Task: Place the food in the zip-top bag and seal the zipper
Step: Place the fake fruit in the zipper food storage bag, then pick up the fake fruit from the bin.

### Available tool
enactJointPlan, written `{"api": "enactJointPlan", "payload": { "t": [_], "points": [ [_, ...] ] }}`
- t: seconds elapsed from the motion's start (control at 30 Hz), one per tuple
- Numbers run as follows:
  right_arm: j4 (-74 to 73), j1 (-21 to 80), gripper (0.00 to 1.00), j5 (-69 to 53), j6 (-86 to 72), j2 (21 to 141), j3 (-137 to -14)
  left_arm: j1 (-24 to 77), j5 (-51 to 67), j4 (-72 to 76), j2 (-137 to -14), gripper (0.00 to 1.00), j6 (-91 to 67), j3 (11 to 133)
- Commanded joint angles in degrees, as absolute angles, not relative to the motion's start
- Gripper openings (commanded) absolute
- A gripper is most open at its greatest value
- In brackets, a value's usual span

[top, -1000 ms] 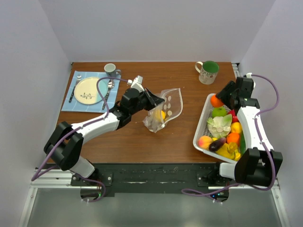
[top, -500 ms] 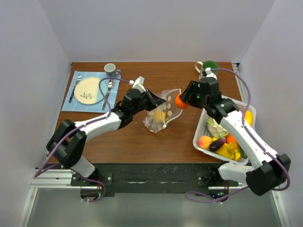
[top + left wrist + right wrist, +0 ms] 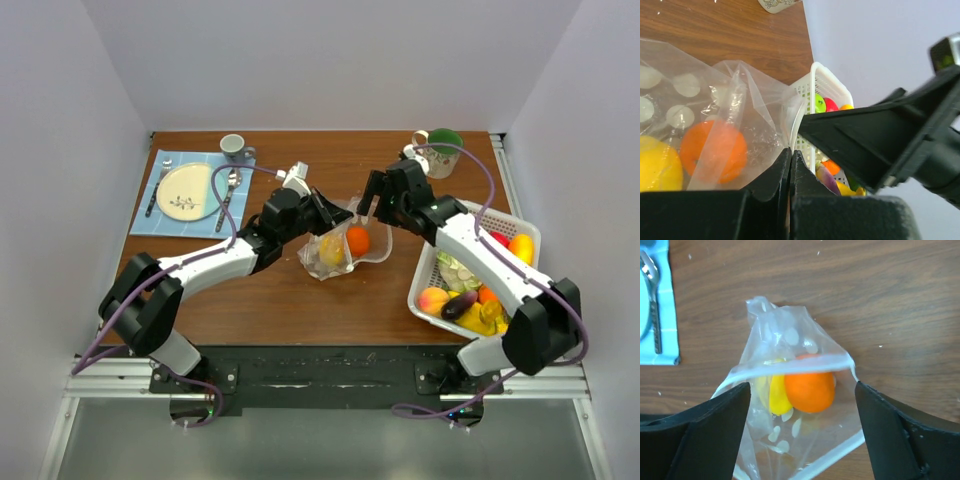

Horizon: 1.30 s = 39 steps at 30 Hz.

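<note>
Next, the right gripper grabs the basket's long yellow food across its narrow sides, to leave an end to enter the bag (image 3: 345, 243).
The clear spotted zip-top bag (image 3: 345, 243) lies mid-table with its mouth held open. Inside it are an orange fruit (image 3: 357, 239) and a yellow fruit (image 3: 331, 250); both also show in the right wrist view, the orange (image 3: 809, 383) beside the yellow (image 3: 776, 392). My left gripper (image 3: 322, 209) is shut on the bag's edge (image 3: 790, 127). My right gripper (image 3: 372, 208) is open and empty just above the bag's mouth, its fingers either side of it. The zipper strip (image 3: 790, 367) runs across the open mouth. More food (image 3: 462, 270) sits in the basket at right.
A white slotted basket (image 3: 423, 270) of fruit and vegetables stands at the right. A green-lined mug (image 3: 438, 152) is at the back right. A plate (image 3: 187, 191) with cutlery on a blue mat and a small cup (image 3: 235, 147) are at the back left.
My right gripper carried the orange fruit from the basket over to the bag and let it go; the orange now lies inside the bag. The left gripper kept holding the bag.
</note>
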<state>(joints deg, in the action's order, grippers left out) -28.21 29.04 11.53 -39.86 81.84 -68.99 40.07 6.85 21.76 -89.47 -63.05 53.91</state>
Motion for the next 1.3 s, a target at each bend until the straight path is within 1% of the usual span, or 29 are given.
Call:
{"api": "enactJointPlan", "payload": {
  "t": [0.0,0.1,0.17,0.2,0.27,0.3,0.4,0.47,0.5,0.67,0.77,0.97,1.27],
  "points": [
    [-34.16,29.0,0.91,19.76,-38.59,75.24,-72.86,40.25,6.94,24.43,-88.51,0.0,-63.19,55.9],
    [-40.48,28.39,0.93,28.28,-37.45,70.76,-72.86,40.25,6.86,25.31,-88.24,0.0,-63.19,55.63],
    [-44.36,26.47,0.96,35.2,-36.65,68.65,-73.12,40.25,7.2,25.58,-88.42,0.0,-63.37,55.63],
    [-47.69,21.93,0.97,36.11,-35.52,68.29,-72.86,40.25,7.47,25.75,-88.59,0.0,-63.37,55.55],
    [-49.04,15.59,0.97,35.6,-33.67,66.98,-71.46,40.25,7.99,25.84,-89.03,0.0,-63.46,55.46],
    [-49.04,10.42,0.98,35.86,-31.75,66.71,-70.85,40.25,8.35,26.01,-89.21,0.0,-63.46,55.46],
    [-49.57,2.93,0.99,39.35,-29.53,66.97,-70.31,40.25,9.4,25.41,-90.44,0.0,-63.37,55.9],
    [-49.48,0.19,0.99,41.65,-29.01,68.37,-70.75,40.34,10.1,24.53,-91.4,0.0,-62.93,56.94],
    [-49.66,-3.3,0.99,41.83,-29.0,68.9,-70.84,40.25,10.19,23.3,-91.75,0.0,-62.58,57.39],
    [-48.08,-12.37,0.99,38.6,-28.47,74.08,-69.17,40.25,10.37,20.4,-92.99,0.0,-60.91,59.76],
    [-45.98,-15.11,0.99,35.6,-29.09,75.67,-68.56,40.25,10.81,19.17,-93.95,0.0,-60.73,61.08],
    [-43.07,-19.85,0.97,30.78,-29.44,78.48,-67.15,40.34,10.46,17.05,-94.13,0.0,-59.59,63.28],
    [-36.84,-22.94,0.95,26.01,-30.76,79.1,-62.32,40.34,10.9,16.44,-94.83,0.0,-59.15,64.16]
  ]
}}
